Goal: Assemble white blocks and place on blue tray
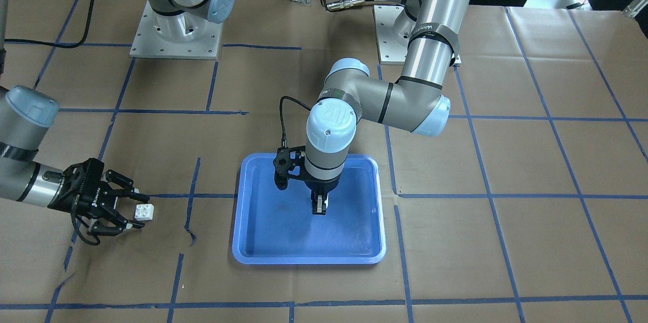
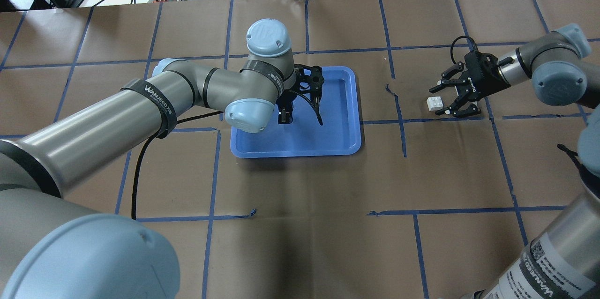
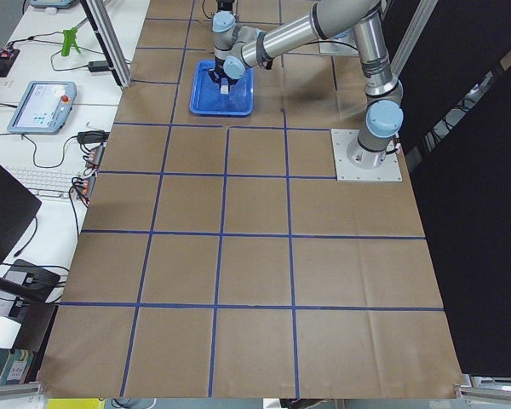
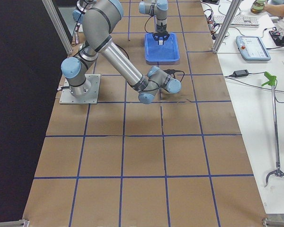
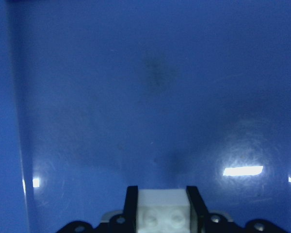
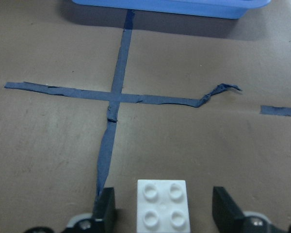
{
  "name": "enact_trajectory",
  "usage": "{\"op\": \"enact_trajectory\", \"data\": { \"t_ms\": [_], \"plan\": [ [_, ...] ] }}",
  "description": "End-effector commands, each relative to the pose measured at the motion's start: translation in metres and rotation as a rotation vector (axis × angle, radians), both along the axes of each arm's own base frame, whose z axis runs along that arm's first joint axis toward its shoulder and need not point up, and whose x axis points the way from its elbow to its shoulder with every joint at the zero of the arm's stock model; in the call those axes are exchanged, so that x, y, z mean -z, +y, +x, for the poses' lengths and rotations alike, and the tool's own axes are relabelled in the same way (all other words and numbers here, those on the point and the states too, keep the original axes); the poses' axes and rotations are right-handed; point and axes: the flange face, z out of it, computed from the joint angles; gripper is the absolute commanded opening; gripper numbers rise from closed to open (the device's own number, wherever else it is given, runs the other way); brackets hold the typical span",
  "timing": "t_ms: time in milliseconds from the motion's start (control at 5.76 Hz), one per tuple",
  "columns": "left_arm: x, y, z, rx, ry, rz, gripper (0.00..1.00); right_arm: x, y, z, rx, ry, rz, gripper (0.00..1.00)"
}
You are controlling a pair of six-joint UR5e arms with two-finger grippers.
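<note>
The right gripper grabs the loose white block by its plain sides next, to assemble the white blocks on the blue tray point(image 1: 273, 232).
The blue tray point(image 1: 273, 232) lies mid-table; it also shows in the overhead view point(image 2: 337, 137). My left gripper point(image 1: 319, 207) points straight down over the tray and is shut on a white block point(image 5: 163, 208), held low over the tray floor point(image 5: 150, 97). A second white block point(image 1: 144, 211) sits studs-up on the brown paper away from the tray. My right gripper point(image 2: 443, 101) lies low and open around this block point(image 2: 435, 103). In the right wrist view the block point(image 6: 163, 209) sits between the two fingers point(image 6: 105, 208), with gaps on both sides.
Brown paper with a blue tape grid covers the table. A torn tape strip point(image 6: 218, 92) lies between the loose block and the tray edge point(image 6: 174, 6). The two arm base plates point(image 1: 174, 34) stand at the robot's side.
</note>
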Motion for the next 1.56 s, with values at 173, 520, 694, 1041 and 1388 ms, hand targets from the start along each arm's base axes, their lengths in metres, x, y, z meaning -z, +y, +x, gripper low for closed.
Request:
{"op": "enact_trajectory", "data": {
  "t_ms": [173,520,694,1041,1388],
  "plan": [
    [0.009,0.004,-0.003,0.0,0.006,0.02,0.98,-0.002,-0.001,-0.003,0.009,-0.001,-0.004,0.35],
    [-0.026,0.001,-0.004,0.0,0.015,-0.025,0.99,-0.009,-0.003,-0.004,0.009,0.007,-0.021,0.17],
    [-0.068,0.009,0.003,-0.006,0.018,-0.028,0.99,-0.034,-0.01,-0.007,0.03,0.03,-0.031,0.17],
    [-0.158,0.045,0.025,-0.149,-0.022,-0.025,0.99,-0.086,0.001,0.014,0.049,0.026,-0.011,0.17],
    [-0.226,0.09,0.055,-0.529,-0.098,-0.054,0.99,-0.104,-0.002,0.108,0.004,0.035,0.039,0.17]
  ]
}}
